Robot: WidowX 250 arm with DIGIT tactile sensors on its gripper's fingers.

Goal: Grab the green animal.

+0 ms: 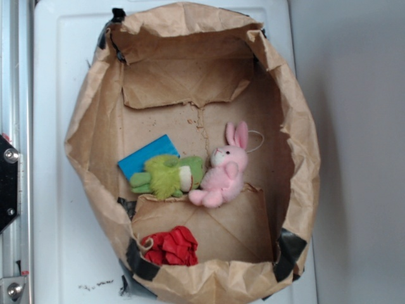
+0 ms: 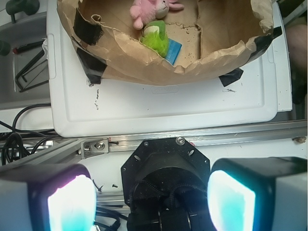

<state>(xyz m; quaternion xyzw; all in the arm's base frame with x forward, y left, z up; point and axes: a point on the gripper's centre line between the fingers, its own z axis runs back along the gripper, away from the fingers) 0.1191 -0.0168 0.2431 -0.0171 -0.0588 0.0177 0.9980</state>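
Observation:
The green animal has a blue object against one side of its fuzzy body [image 1: 164, 177], and the pink bunny [image 1: 223, 174] presses against its head, so my gripper needs to grab the animal around the body next.
The green animal [image 1: 168, 177] is a fuzzy lime-green plush lying on its side on the floor of an open brown paper bag [image 1: 95, 120], touching the pink bunny [image 1: 223, 174] to its right. In the wrist view the green animal [image 2: 156, 36] shows at the top, just behind the bag's near wall. My gripper [image 2: 151, 199] is out of the exterior view. In the wrist view it hangs far back from the bag, over the robot's black base, open, with nothing between its glowing pads [image 2: 72, 204].
A blue card [image 1: 147, 156] lies partly under the green animal. A red wrinkly cloth lump [image 1: 171, 246] sits in the bag's near corner. The bag's crumpled walls ring all the toys. The bag stands on a white board [image 2: 159, 106]. Cables and tools lie left of the board.

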